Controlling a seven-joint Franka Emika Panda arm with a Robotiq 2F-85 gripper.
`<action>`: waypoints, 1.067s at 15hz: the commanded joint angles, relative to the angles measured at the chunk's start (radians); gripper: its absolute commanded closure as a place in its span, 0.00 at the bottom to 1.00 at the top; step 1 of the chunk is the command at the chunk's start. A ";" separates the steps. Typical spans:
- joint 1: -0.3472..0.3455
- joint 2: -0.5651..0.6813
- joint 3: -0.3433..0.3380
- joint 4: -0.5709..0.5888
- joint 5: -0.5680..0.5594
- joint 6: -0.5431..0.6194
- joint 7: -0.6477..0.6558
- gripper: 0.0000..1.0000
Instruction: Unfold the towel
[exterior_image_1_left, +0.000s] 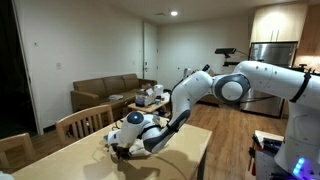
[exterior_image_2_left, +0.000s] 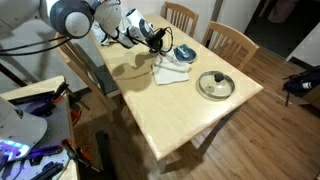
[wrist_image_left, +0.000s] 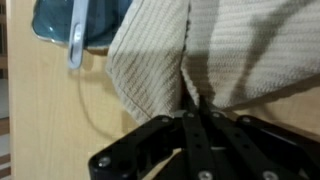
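The towel's fold (wrist_image_left: 187, 72) rises bunched to my fingers beside uncovered tabletop, so I need to draw the towel across that tabletop before opening my gripper.
The towel (wrist_image_left: 240, 50) is an off-white ribbed cloth that fills the upper wrist view. A fold of it runs down between my black fingers. My gripper (wrist_image_left: 193, 100) is shut on that fold just above the wooden table. In an exterior view the towel (exterior_image_2_left: 172, 70) lies bunched at the table's far side, and the gripper (exterior_image_2_left: 163, 45) reaches down to its far edge. Seen from across the table, the gripper (exterior_image_1_left: 120, 148) sits low over the tabletop and the cloth shows beneath it.
A blue-grey dish (wrist_image_left: 60, 25) with a white utensil handle (wrist_image_left: 77, 40) in it sits right beside the towel; the dish (exterior_image_2_left: 185, 54) also shows from outside. A round glass pot lid (exterior_image_2_left: 215, 85) rests on the table (exterior_image_2_left: 170, 120). Wooden chairs (exterior_image_2_left: 232, 42) line the far edge.
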 joint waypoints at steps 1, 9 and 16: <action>-0.054 -0.033 0.125 -0.085 0.031 0.017 -0.201 0.99; -0.013 -0.042 0.123 -0.080 0.097 -0.010 -0.294 0.95; -0.008 -0.041 0.115 -0.078 0.096 -0.009 -0.294 0.95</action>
